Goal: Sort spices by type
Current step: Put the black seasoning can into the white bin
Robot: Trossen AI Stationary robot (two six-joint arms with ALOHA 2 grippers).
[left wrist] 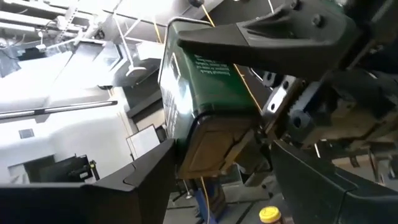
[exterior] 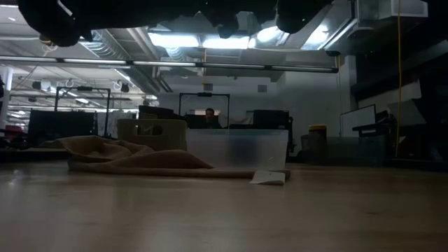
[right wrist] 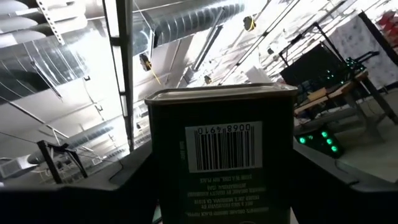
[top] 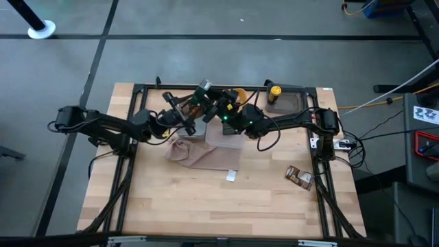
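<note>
The dark green spice box should go into the clear tray for sorting, so my left gripper needs to grab the box by its tan end (left wrist: 217, 146) next.
A dark green spice box (left wrist: 205, 87) with a barcode face (right wrist: 224, 146) hangs high over the table's far middle, where both arms meet. My right gripper (right wrist: 221, 193) is shut on it. My left gripper (left wrist: 221, 158) stands open, its fingers on either side of the box's tan end (left wrist: 211, 146). In the high view my left gripper (top: 192, 110) comes from the left and my right gripper (top: 223, 108) from the right. A yellow-capped bottle (top: 274, 90) stands at the far right, and foil packets (top: 300, 177) lie at the near right. My right gripper pinches the box between its two fingers, on the two sides flanking the barcode face (right wrist: 155, 180). One finger (left wrist: 261, 37) lies along a side of the box. The fingers slant upward, and the box is lifted clear of the table. My left gripper has one finger (left wrist: 149, 174) close against the box's tan end; whether it touches cannot be told.
A beige cloth (top: 199, 152) lies crumpled below the grippers, beside a clear tray (exterior: 238, 148). A small white packet (top: 232, 175) lies in front of the cloth. A grey tray (top: 291, 103) holds the bottle. Bare wood lies toward the near edge.
</note>
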